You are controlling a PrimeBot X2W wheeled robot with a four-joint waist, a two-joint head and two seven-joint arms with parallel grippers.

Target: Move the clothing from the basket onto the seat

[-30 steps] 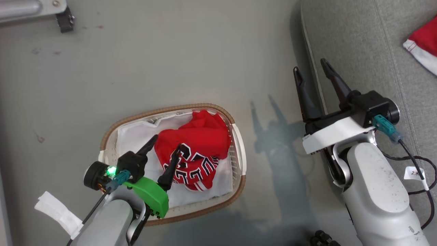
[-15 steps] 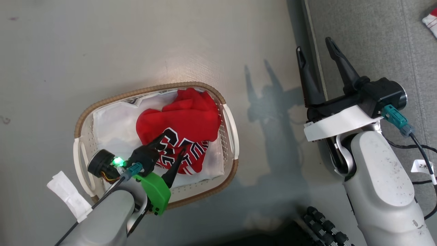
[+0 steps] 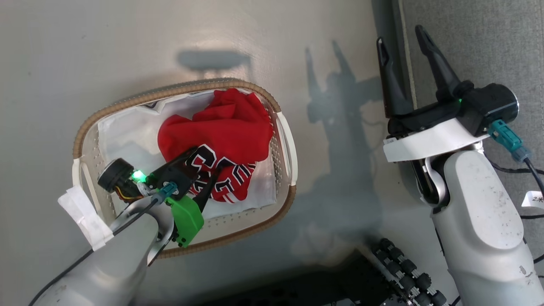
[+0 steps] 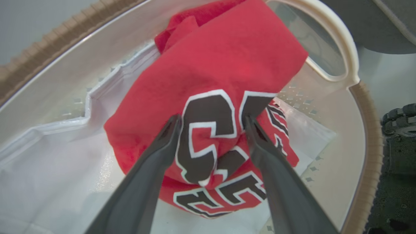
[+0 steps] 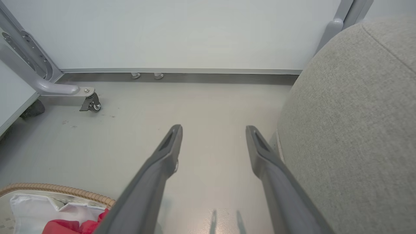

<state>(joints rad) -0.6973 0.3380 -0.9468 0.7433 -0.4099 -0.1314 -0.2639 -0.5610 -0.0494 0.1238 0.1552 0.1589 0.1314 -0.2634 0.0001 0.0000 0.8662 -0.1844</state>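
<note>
My left gripper is going to grab the red jersey by its black-and-white lettered fold (image 3: 205,157) (image 4: 210,132) next. Then I can lift the jersey out of the basket.
A bright red jersey (image 3: 225,127) with black-and-white lettering lies crumpled in the oval white basket (image 3: 178,88) on the floor. My left gripper (image 3: 206,160) reaches down into the basket, open, with one finger on each side of a lettered fold. The left wrist view has that gripper (image 4: 213,118) straddling the jersey (image 4: 227,55), inside the basket's brown rim (image 4: 370,136). My right gripper (image 3: 399,35) hangs open and empty at the edge of the light-grey seat (image 3: 480,42). In the right wrist view the right gripper (image 5: 213,128) points over bare floor beside the seat (image 5: 357,113).
A white cloth liner (image 3: 127,136) covers the basket floor. A black ribbed part of the robot's base (image 3: 399,263) sits at the bottom. A grey metal leg with a caster (image 5: 91,102) stands by the pale wall. The basket rim (image 5: 65,189) lies left of the right gripper.
The head camera has shifted, so the whole picture moved. My left gripper has sunk further onto the jersey, from its near edge to astride the lettering. The right gripper stays open.
</note>
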